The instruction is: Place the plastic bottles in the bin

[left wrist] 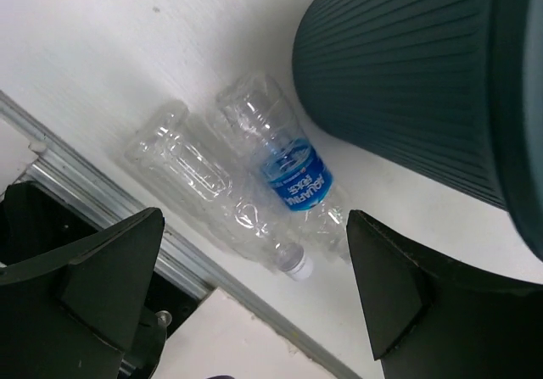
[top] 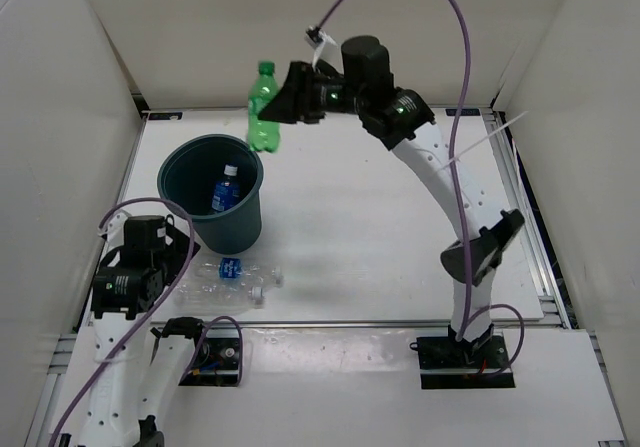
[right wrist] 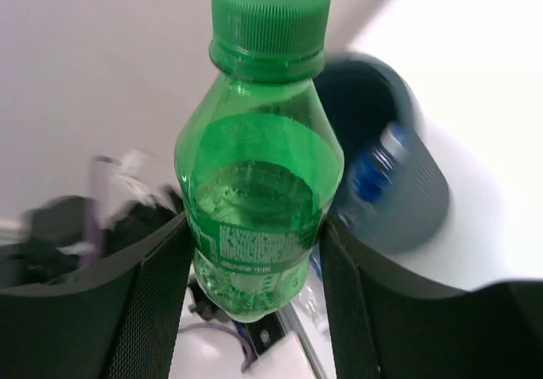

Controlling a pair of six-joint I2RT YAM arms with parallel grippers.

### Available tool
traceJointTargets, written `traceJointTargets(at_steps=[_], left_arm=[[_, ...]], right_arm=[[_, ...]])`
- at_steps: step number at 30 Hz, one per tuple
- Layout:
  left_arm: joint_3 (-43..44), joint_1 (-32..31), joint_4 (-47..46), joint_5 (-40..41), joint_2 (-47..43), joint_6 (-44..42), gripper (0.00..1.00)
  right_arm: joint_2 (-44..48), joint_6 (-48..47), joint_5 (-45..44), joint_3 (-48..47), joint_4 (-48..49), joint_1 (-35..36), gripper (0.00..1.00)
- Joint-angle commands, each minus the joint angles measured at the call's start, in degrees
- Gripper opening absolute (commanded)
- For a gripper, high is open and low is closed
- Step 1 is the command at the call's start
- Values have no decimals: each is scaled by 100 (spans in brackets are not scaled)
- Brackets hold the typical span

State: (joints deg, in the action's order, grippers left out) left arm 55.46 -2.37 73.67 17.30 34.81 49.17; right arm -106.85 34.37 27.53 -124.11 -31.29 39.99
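My right gripper should move the green bottle about 7 cm to the left, over the bin, and about 2 cm down next, as it still hangs beside the bin's opening. If I opened now, the bottle would fall at the bin's rim or outside the bin [top: 200,225].
My right gripper [top: 272,107] is shut on the green bottle [top: 264,107] and holds it in the air above the far right rim of the dark teal bin [top: 200,225]. In the right wrist view the green bottle [right wrist: 259,154] stands between the fingers [right wrist: 148,294], the bin [right wrist: 399,201] behind it to the right. One clear blue-label bottle [top: 226,189] lies inside the bin. Two clear bottles [top: 235,279] lie on the table just in front of the bin; in the left wrist view they [left wrist: 284,171] lie side by side beside the bin wall [left wrist: 407,82]. My left gripper [left wrist: 254,298] is open above them.
A metal rail [left wrist: 119,214] edges the table just near the lying bottles. White walls enclose the table on the left, back and right. A purple cable [top: 455,27] loops above the right arm.
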Motion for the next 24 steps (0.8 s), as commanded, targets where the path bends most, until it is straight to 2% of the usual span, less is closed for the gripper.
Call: traceJointTargets(at_steps=[1,3,5,7,8,9,10,11,15,20,24], left_arm=[[-27,17,209,-227,193,23,100],[-228,17,262,-306,246,-56,100],[-456,17,210,-306,-25,-143,100],[-527,17,131,-306,-193,-267,100],[-528,17,78,-306,-324,-267,100],[-528,17,77,-358,-325,-267,100],[-528,17,25,-359,-395,-320,100],[-467,17,25,-359,-396,-320,100],[-641,17,25,-359,-396,-136,100],[-1098,17,77,-412,-211,600,100],[-1257,17,61,-412,-79,1410,100]], right_arm=[[-932,96,-134,-1564,-53,413,17],[-1452,35,-134,-1957,165,632,17],[-1514,-18,-299,-1775,763,877,17],[-1567,-193,-511,-1695,1045,1045,30],[-1680,-403,-599,-1843,1046,1185,44],[-1751,-509,-652,-1940,994,1239,76],[-1804,-597,-774,-1941,906,1240,92],[-1804,-763,-871,-1941,705,1309,100],[-912,-1002,-1556,-1187,370,1310,100],[57,-1249,-2241,-265,61,1258,100],[586,-1117,-1911,28,-254,1152,100]])
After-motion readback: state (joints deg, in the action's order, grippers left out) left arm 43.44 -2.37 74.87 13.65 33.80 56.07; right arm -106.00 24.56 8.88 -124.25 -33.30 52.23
